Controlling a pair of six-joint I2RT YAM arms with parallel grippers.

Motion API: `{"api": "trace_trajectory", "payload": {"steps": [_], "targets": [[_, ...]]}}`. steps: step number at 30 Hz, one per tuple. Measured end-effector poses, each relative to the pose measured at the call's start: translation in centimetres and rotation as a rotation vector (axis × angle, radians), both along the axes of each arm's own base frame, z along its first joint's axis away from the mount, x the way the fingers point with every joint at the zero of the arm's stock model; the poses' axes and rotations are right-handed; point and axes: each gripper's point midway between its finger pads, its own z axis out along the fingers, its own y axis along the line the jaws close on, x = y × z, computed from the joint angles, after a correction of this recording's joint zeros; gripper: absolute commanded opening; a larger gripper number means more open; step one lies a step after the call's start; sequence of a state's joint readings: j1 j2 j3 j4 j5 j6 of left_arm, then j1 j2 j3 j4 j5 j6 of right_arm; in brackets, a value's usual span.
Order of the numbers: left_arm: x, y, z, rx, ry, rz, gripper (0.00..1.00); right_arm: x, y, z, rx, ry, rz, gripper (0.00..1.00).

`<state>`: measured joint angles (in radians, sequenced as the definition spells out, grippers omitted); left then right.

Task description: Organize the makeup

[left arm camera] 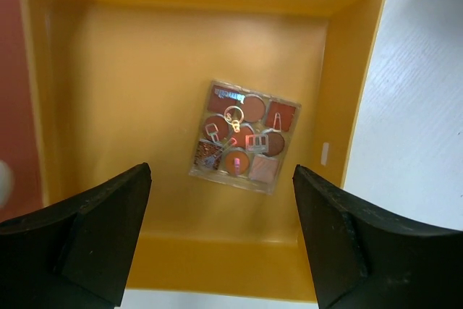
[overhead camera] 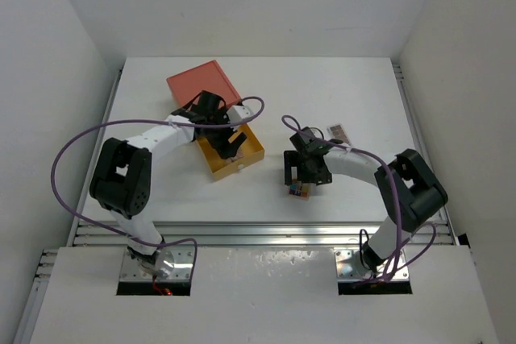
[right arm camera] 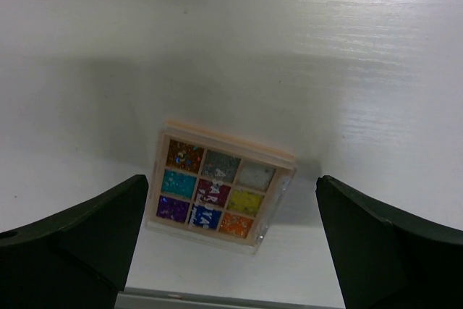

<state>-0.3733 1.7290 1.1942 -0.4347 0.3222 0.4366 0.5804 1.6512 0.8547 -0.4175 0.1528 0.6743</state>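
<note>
My fingers are on either side of the whole multicoloured glitter palette, which lies slightly turned. My right gripper should close on the palette now, as it would hold the palette's two sides.
A brown-toned eyeshadow palette (left arm camera: 244, 137) lies flat inside the yellow drawer tray (left arm camera: 130, 92). My left gripper (left arm camera: 221, 177) hovers above that tray (overhead camera: 254, 151), open and empty. A multicoloured glitter palette (right arm camera: 217, 186) lies on the white table near the front edge, also in the top view (overhead camera: 298, 191). My right gripper (right arm camera: 231, 182) is open above it, one finger to each side, not touching. In the top view the left gripper (overhead camera: 230, 144) is left of centre and the right gripper (overhead camera: 302, 175) is right of centre. A pink-brown palette (overhead camera: 339, 132) lies behind the right arm. No black brushes or pencils show.
A salmon-red drawer box lies behind the yellow tray at the back left, touching or nearly touching it. The metal rail of the table's near edge (overhead camera: 266, 235) runs just in front of the multicoloured palette. White walls enclose the table.
</note>
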Motion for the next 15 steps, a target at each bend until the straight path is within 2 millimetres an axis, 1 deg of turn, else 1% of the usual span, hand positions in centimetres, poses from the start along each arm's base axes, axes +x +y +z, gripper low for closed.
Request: {"api": "trace_trajectory", "payload": {"steps": [2, 3, 4, 5, 6, 7, 9, 10, 12, 13, 15], "targets": [[0.4, -0.2, 0.8, -0.008, -0.005, 0.012, 0.86, 0.1, 0.2, -0.4, 0.008, 0.002, -0.025, 0.96], [0.8, -0.3, 1.5, -0.016, -0.013, 0.022, 0.86, 0.2, 0.3, -0.6, 0.007, 0.003, -0.036, 0.95], [1.3, -0.5, 2.4, -0.024, -0.025, 0.030, 0.86, 0.2, 0.2, -0.6, -0.001, 0.001, -0.046, 0.88], [1.8, -0.7, 3.4, -0.035, -0.041, 0.040, 0.86, 0.2, 0.2, -0.7, -0.005, -0.001, -0.051, 0.84], [2.5, -1.0, 4.5, -0.050, -0.062, 0.050, 0.86, 0.2, 0.2, -0.7, -0.011, -0.002, -0.058, 0.78], [3.2, -1.2, 5.8, -0.066, -0.086, 0.062, 0.86, 0.2, 0.2, -0.7, -0.018, -0.006, -0.063, 0.68], [4.2, -1.4, 8.2, -0.102, -0.123, 0.092, 0.86, 0.2, 0.3, -0.7, -0.018, -0.010, -0.077, 0.56], [4.5, -1.3, 9.1, -0.116, -0.138, 0.106, 0.86, 0.2, 0.4, -0.8, -0.015, -0.010, -0.085, 0.45], [5.5, -0.5, 11.2, -0.141, -0.168, 0.155, 0.86, 0.2, 0.4, -0.8, -0.012, -0.011, -0.095, 0.39], [6.1, 0.1, 12.2, -0.149, -0.187, 0.186, 0.86, 0.2, 0.4, -0.8, -0.012, -0.012, -0.098, 0.34], [7.6, 2.0, 13.9, -0.151, -0.230, 0.259, 0.86, 0.2, 0.4, -0.8, -0.013, -0.011, -0.100, 0.31]]}}
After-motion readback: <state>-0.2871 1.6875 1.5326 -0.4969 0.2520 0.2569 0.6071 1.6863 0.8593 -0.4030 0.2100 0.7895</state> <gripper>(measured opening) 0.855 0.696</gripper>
